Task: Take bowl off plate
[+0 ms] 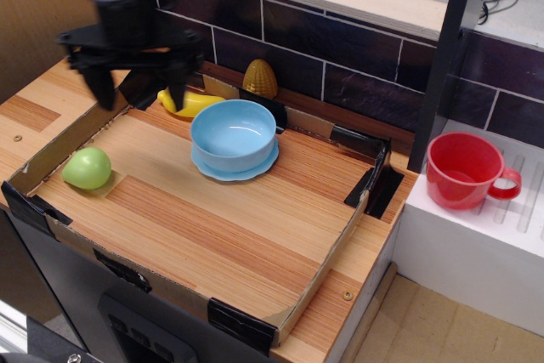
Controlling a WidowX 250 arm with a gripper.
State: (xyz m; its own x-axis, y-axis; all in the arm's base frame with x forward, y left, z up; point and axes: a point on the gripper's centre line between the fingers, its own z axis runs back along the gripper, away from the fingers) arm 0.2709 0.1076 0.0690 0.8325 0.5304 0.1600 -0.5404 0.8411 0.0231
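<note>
The robot's gripper should take the light blue bowl off the scalloped plate (223, 172), so next it should grip the bowl by its rim (274, 133).
The light blue bowl (234, 134) sits upright on the light blue scalloped plate (223, 172), whose wavy rim shows under it, in the back middle of the cardboard tray. My gripper (138, 96) hangs open and empty, its two dark fingers (176, 89) spread wide. It is up and to the left of the bowl, above the tray's back left part, apart from the bowl.
The shallow cardboard tray (323, 269) with black taped corners holds a green ball (87, 167) at the left. A yellow banana (194, 103) and a yellow corn cob (260, 79) lie behind the bowl. A red cup (463, 171) stands on a white stand at the right.
</note>
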